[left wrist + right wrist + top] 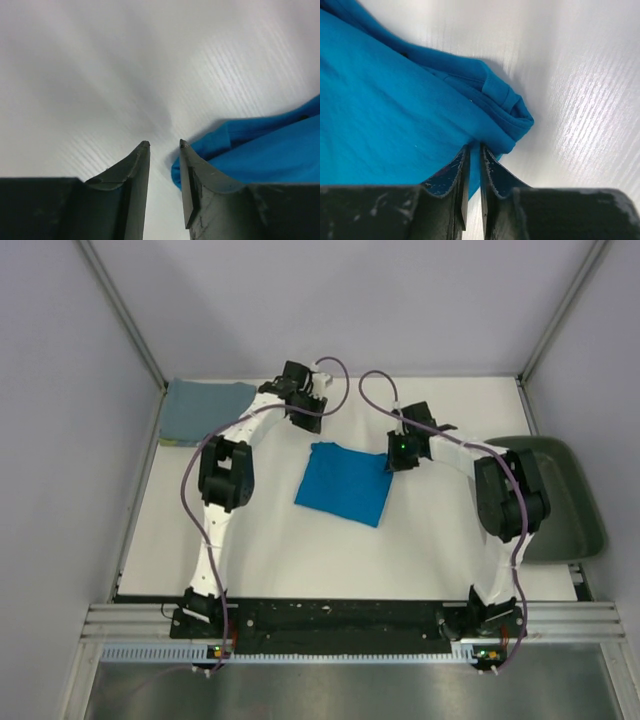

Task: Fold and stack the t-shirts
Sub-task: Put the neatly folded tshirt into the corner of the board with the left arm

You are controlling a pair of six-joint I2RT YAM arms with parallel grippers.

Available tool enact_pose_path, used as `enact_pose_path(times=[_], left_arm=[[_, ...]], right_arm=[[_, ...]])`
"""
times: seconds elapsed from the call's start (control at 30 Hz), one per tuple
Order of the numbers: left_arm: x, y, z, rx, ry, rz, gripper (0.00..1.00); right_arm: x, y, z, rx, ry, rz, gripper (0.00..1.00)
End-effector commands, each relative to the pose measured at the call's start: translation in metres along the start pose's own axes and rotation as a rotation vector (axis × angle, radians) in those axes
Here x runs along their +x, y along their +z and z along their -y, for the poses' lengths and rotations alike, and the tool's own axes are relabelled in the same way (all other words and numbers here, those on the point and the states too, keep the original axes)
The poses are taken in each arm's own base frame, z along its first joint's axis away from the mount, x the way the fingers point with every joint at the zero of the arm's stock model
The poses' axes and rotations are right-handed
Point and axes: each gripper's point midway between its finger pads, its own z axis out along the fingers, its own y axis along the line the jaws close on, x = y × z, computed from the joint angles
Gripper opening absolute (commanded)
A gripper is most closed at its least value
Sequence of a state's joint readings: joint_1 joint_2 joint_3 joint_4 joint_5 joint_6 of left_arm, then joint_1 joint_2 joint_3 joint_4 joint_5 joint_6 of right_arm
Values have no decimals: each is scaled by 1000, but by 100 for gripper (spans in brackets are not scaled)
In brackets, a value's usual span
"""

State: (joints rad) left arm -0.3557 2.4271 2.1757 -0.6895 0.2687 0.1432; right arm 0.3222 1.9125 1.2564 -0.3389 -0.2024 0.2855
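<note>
I need to grab the folded blue t-shirt next with my left gripper by its edge nearest the grey-blue t-shirt (205,410), near the outward corner, to stack it there.
The cobalt blue t-shirt (343,483) lies folded in a rough square mid-table. The grey-blue t-shirt (205,410) lies in a square fold at the back left corner. My left gripper (306,408) hovers just behind the blue shirt's back left corner. In the left wrist view its jaws (164,145) stand slightly apart with bare table and the tip of the blue shirt's corner between them, and the rest of the shirt (270,155) is just right of the right finger. My right gripper (400,454) is at the shirt's back right corner. In the right wrist view it (474,146) is pinched on the blue shirt's (395,110) edge.
A dark green tray (572,502) sits at the right edge of the white table (280,550), beside the right arm. Grey walls close in the left, back and right sides. Cables loop above both wrists.
</note>
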Motion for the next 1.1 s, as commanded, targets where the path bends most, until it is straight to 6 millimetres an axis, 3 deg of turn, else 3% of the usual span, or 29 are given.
enact_pose_path(times=[0.0, 0.1, 0.27, 0.5, 0.67, 0.73, 0.9, 1.0, 1.07], left_arm=[[-23, -50, -10, -9, -134, 85, 42], [-8, -82, 0, -4, -218, 125, 52], [32, -94, 41, 77, -235, 135, 70], [88, -56, 60, 175, -365, -64, 70], [99, -29, 62, 204, -440, -133, 67], [99, -23, 67, 238, -460, -146, 62], [83, -25, 90, 405, -476, -121, 0], [65, -40, 91, 439, -460, -68, 0], [49, -55, 81, 437, -461, -16, 0]], right_arm=[[-42, -25, -5, 26, -29, 94, 18], [-51, -52, -12, 15, -45, 149, 32], [-37, -83, -18, -11, -64, 179, 50], [-9, -110, -16, -16, -70, 192, 53], [-5, -126, -14, -4, -85, 224, 53], [-8, -135, -16, -5, -92, 248, 53], [-9, -148, -13, 19, -115, 280, 53], [-9, -154, -9, 41, -129, 292, 53], [-8, -158, -9, 44, -133, 295, 53]])
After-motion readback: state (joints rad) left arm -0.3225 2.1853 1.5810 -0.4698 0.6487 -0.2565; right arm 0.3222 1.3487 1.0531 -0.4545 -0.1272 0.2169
